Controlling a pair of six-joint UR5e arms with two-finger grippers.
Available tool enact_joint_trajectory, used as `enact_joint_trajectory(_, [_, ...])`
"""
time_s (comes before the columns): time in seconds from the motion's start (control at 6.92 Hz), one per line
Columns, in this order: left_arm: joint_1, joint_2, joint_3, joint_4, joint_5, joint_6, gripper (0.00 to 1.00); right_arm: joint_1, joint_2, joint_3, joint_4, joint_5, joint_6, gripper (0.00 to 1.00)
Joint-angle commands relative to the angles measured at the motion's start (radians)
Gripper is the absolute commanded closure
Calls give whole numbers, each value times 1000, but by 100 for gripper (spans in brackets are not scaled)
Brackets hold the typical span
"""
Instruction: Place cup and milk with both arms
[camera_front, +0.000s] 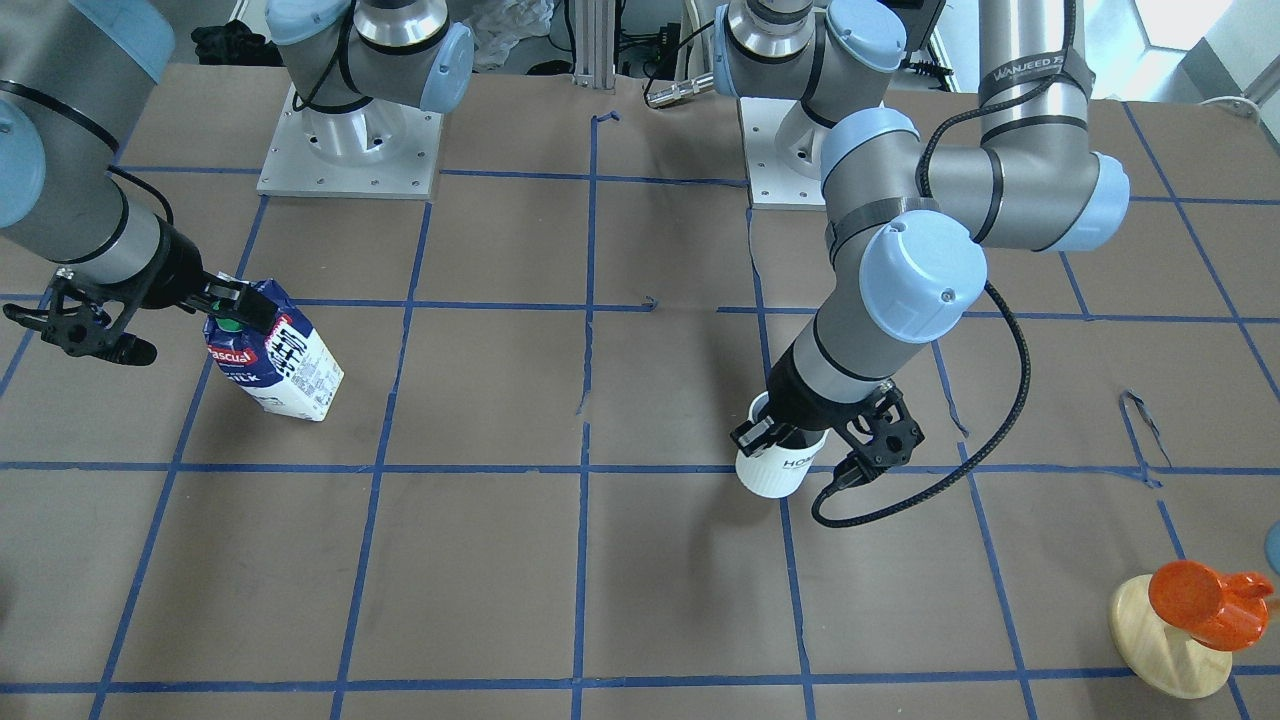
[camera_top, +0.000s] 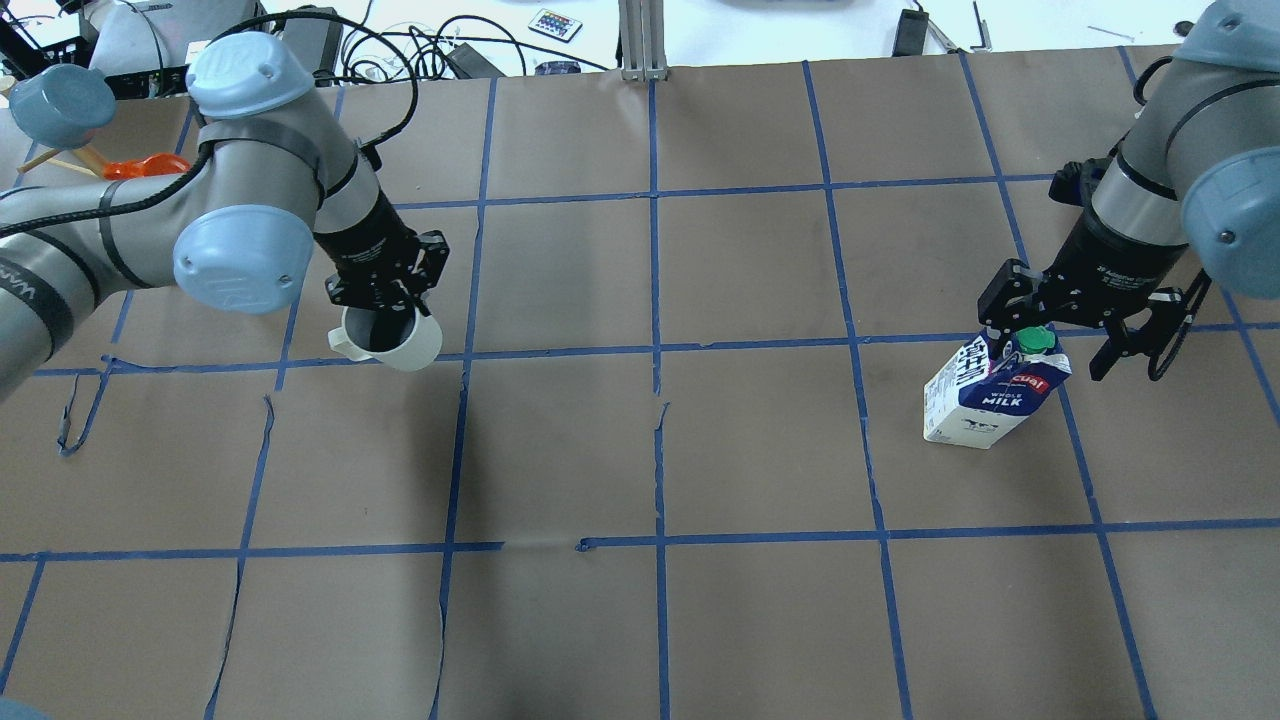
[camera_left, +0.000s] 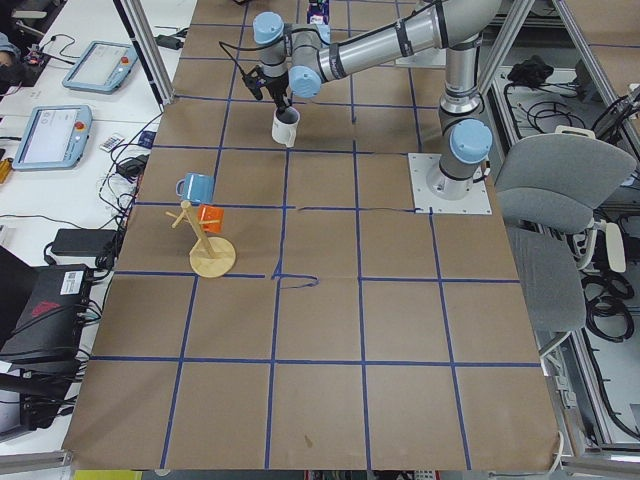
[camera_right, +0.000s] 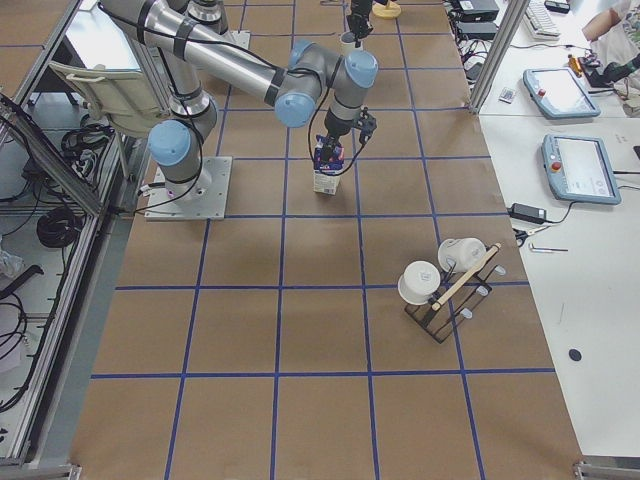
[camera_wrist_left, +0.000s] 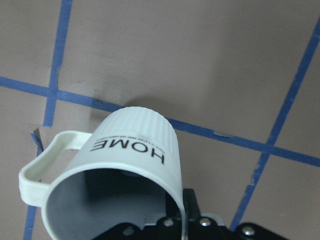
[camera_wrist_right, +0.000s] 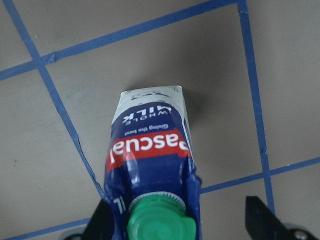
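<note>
The milk needs to go beside the cup (camera_front: 774, 468), so my right gripper should next grab the milk carton by its blue top (camera_front: 266, 302).
The white cup (camera_top: 395, 345) with "HOME" lettering hangs from my left gripper (camera_top: 385, 305), which is shut on its rim with one finger inside and one outside. The left wrist view shows the cup (camera_wrist_left: 135, 150) close over a blue tape line; I cannot tell whether it touches the table. The milk carton (camera_top: 985, 395), blue top and green cap, stands on the table at the other side. My right gripper (camera_top: 1040, 338) is open and straddles its top. In the right wrist view one finger (camera_wrist_right: 260, 215) is clear of the milk carton (camera_wrist_right: 150, 150).
A wooden mug tree with an orange mug (camera_front: 1195, 605) stands near the table's long front edge beyond the left arm. A black rack with white cups (camera_right: 440, 290) stands past the milk. Both arm bases (camera_front: 350, 150) are at the robot's edge of the brown table with blue tape lines.
</note>
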Motion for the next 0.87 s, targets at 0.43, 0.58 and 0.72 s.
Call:
enact_joint_trajectory(0.43, [-195,-325,435,-12,-17,-381,100,0,-3,-10,5,31,20,22])
enact_joint_trajectory(0.58, [-217,-351,448,-12,-17,-414,100,0,-3,-12,5,47,23,22])
enact_joint_trajectory(0.72, [-217,-369,449,-12,-19,-418,100,0,-1,-12,4,47,23,35])
